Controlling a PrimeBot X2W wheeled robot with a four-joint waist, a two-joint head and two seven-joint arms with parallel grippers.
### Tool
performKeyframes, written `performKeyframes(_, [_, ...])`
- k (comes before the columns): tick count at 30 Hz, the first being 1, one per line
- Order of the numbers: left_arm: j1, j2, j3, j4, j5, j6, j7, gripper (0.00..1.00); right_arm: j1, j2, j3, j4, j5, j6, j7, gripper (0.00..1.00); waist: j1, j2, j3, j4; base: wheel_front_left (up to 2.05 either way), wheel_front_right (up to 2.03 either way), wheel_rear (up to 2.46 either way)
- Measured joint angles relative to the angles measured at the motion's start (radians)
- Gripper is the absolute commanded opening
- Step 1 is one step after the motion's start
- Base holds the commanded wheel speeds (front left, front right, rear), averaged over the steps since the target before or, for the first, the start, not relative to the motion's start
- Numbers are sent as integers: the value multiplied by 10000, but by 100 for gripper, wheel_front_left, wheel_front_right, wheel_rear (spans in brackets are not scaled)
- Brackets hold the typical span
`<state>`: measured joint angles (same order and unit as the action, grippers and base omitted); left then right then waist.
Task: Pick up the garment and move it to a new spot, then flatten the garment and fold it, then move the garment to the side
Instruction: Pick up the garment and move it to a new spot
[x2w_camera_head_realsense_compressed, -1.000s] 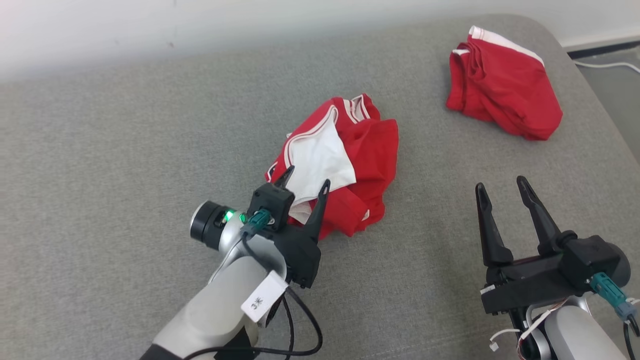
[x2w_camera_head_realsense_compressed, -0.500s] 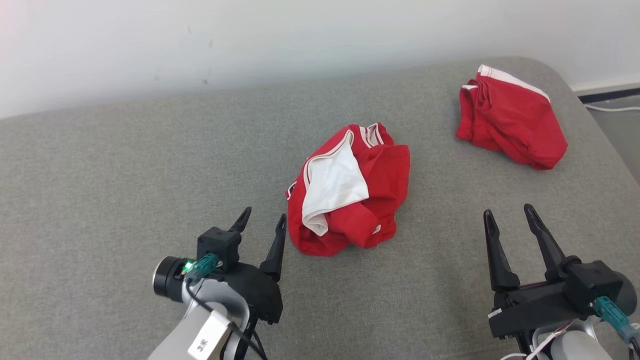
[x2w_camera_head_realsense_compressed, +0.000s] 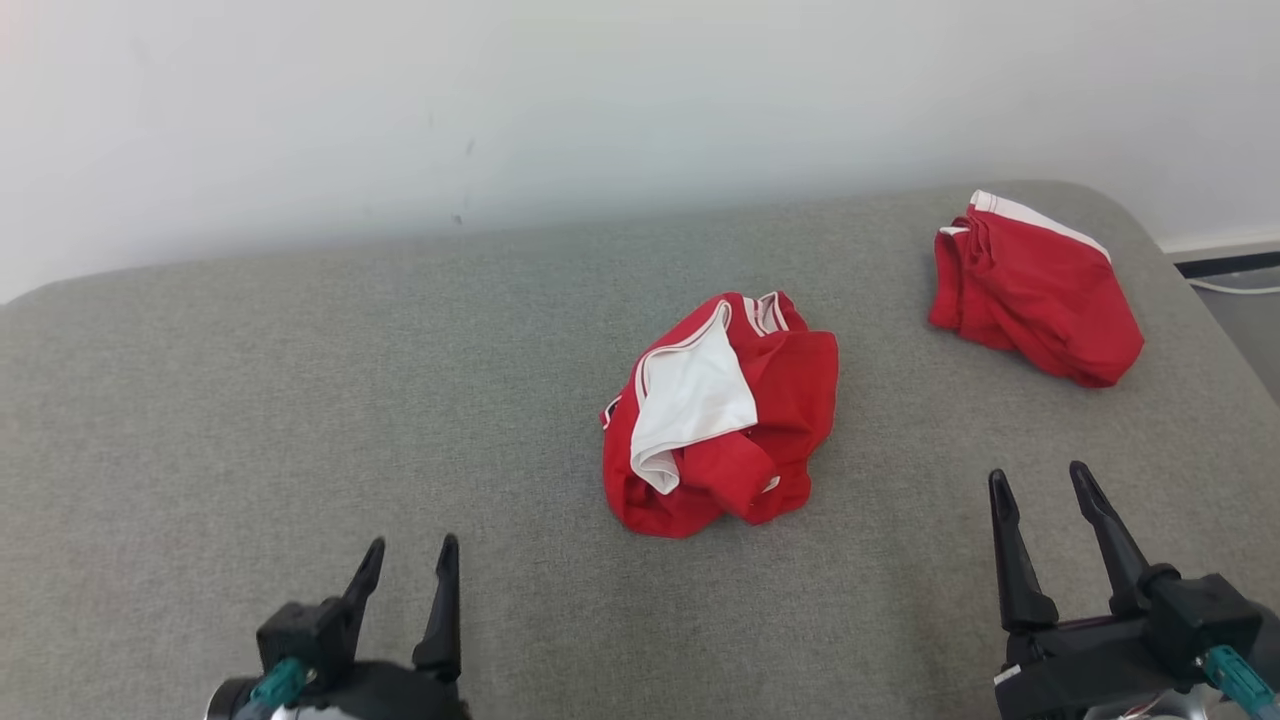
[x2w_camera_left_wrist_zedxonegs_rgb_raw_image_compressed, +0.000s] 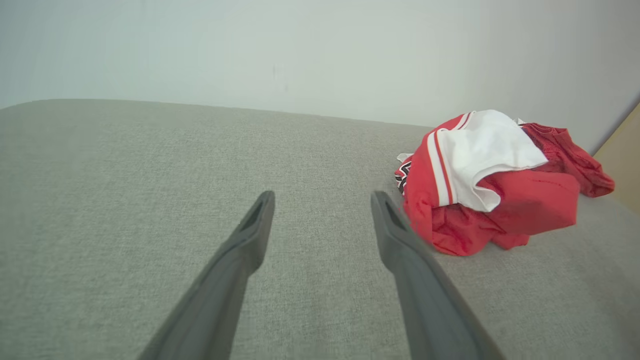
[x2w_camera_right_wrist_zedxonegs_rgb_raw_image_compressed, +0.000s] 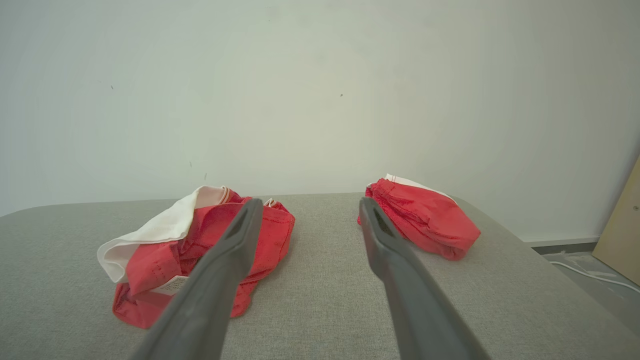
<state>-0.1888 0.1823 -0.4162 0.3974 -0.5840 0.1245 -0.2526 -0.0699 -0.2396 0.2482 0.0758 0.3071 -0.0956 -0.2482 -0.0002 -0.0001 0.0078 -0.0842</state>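
Next, my left gripper takes hold of the garment by the white panel's curled hem (x2w_camera_head_realsense_compressed: 656, 469), since that loose hem sticks up from the crumpled red cloth (x2w_camera_head_realsense_compressed: 725, 473).
The garment (x2w_camera_head_realsense_compressed: 720, 420) is a crumpled red piece with white sleeves and white trim, lying mid-surface on the grey cushion (x2w_camera_head_realsense_compressed: 300, 400). My left gripper (x2w_camera_head_realsense_compressed: 412, 545) is open at the lower left, well short of the garment and holding nothing. My right gripper (x2w_camera_head_realsense_compressed: 1038, 475) is open at the lower right, also apart from it. In the left wrist view the garment (x2w_camera_left_wrist_zedxonegs_rgb_raw_image_compressed: 530, 200) lies to the right of the open left gripper (x2w_camera_left_wrist_zedxonegs_rgb_raw_image_compressed: 324, 196). In the right wrist view the garment (x2w_camera_right_wrist_zedxonegs_rgb_raw_image_compressed: 270, 225) sits left of and behind the open right gripper (x2w_camera_right_wrist_zedxonegs_rgb_raw_image_compressed: 310, 202).
A second red garment (x2w_camera_head_realsense_compressed: 1035, 290) with a white band lies bunched at the cushion's far right corner, also seen as the red garment (x2w_camera_right_wrist_zedxonegs_rgb_raw_image_compressed: 425, 217). A white wall runs behind. A cable (x2w_camera_head_realsense_compressed: 1235, 288) lies on the floor past the right edge, near a wooden board (x2w_camera_right_wrist_zedxonegs_rgb_raw_image_compressed: 622, 240).
My left gripper has drawn back from the garment's near edge to the lower left, still open. The whole picture has shifted down as the camera moved. The garment lies where it was.
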Motion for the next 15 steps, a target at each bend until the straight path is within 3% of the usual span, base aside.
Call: performKeyframes(15, [2252,-422,1906,-2025,1682,0,0,100,926,8,-255,-349,-59,-111,-8,100,1,0,-316,311,0,0,0])
